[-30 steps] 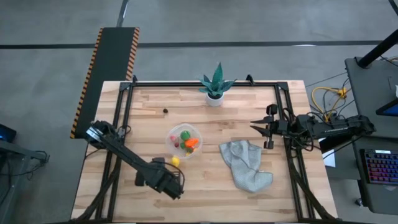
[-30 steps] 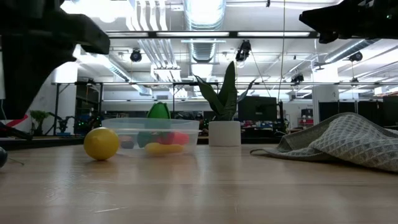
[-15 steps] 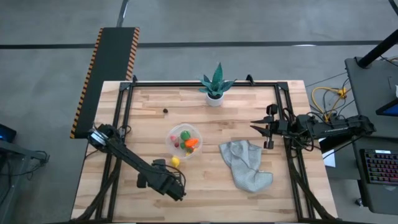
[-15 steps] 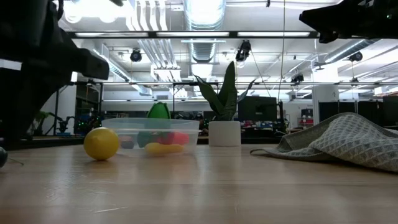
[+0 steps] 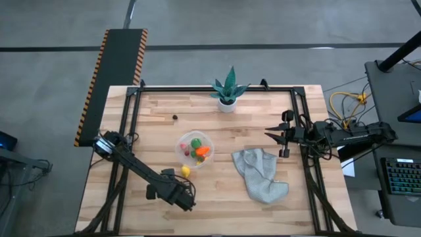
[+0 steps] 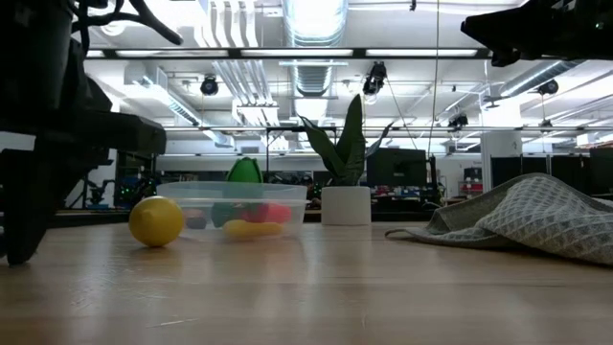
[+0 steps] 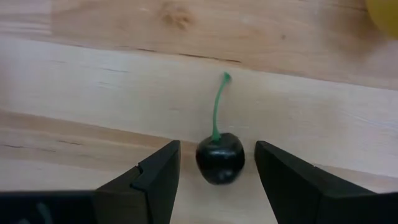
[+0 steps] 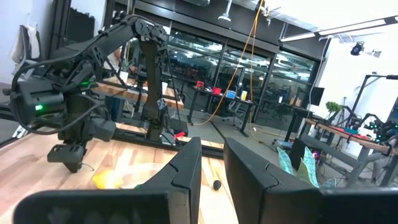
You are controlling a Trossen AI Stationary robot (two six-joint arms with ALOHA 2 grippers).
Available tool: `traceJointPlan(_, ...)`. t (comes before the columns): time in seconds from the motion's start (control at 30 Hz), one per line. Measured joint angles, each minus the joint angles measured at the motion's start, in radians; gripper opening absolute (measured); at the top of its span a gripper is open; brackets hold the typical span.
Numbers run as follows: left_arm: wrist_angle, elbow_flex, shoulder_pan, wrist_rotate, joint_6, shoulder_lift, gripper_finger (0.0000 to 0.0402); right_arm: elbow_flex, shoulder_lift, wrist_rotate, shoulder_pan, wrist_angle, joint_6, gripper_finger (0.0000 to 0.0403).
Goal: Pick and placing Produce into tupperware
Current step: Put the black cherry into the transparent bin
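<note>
I should close my left gripper on the dark cherry point(image 7: 220, 163) now. Its fingers are beside the cherry, low over the wooden table, so they would hold the cherry.
In the left wrist view a dark brown toy cherry point(image 7: 220, 163) with a green stem lies on the wooden table. My left gripper point(image 7: 216, 149) is open, with one finger on either side of the cherry and apart from it. From above, my left gripper point(image 5: 187, 200) is near the table's near edge and covers the cherry. The tupperware point(image 5: 195, 149) stands mid-table and holds green, orange and red pieces. A yellow lemon point(image 5: 185, 170) rests on the table just beside it. My right gripper point(image 5: 273, 138) waits open above the table's right side.
A crumpled grey cloth point(image 5: 260, 172) lies right of the tupperware. A spiky plant in a white pot point(image 5: 227, 93) stands at the far edge. A small dark piece point(image 5: 175, 118) lies far left of the bowl. Bare wood lies between the cloth and my left gripper.
My left gripper has come down to the table near the near edge, and its dark finger now stands at table height in the low view. The lemon, the tupperware and the cloth have stayed in place.
</note>
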Motion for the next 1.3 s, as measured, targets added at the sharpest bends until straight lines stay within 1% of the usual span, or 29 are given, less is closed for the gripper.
traceJointPlan(0.3, 0.012, -0.015, 0.000, -0.001, 0.000, -0.003, 0.0196, 0.000, 0.000, 0.000, 0.000, 0.000, 0.000, 0.0061)
traceJointPlan(0.37, 0.012, -0.016, 0.000, 0.006, -0.001, -0.003, 0.0190, 0.000, 0.000, 0.000, 0.000, 0.000, 0.000, 0.0061)
traceJointPlan(0.5, 0.015, -0.016, 0.000, 0.015, 0.000, -0.002, 0.0160, 0.000, 0.000, 0.000, 0.000, 0.000, 0.000, 0.0061)
traceJointPlan(0.7, 0.021, -0.016, 0.001, 0.015, 0.032, -0.002, 0.0094, 0.000, 0.000, 0.000, 0.000, 0.000, 0.000, 0.0061)
traceJointPlan(0.77, 0.021, -0.016, 0.000, 0.015, 0.043, -0.002, 0.0078, 0.000, 0.000, 0.000, 0.000, 0.000, 0.000, 0.0061)
traceJointPlan(1.17, 0.014, -0.010, 0.000, 0.022, 0.089, -0.006, 0.0077, 0.000, 0.000, 0.001, 0.000, 0.000, 0.000, 0.0061)
traceJointPlan(1.3, -0.003, -0.006, -0.002, 0.060, 0.133, -0.016, 0.0077, 0.000, 0.000, 0.001, 0.000, 0.000, 0.000, 0.0061)
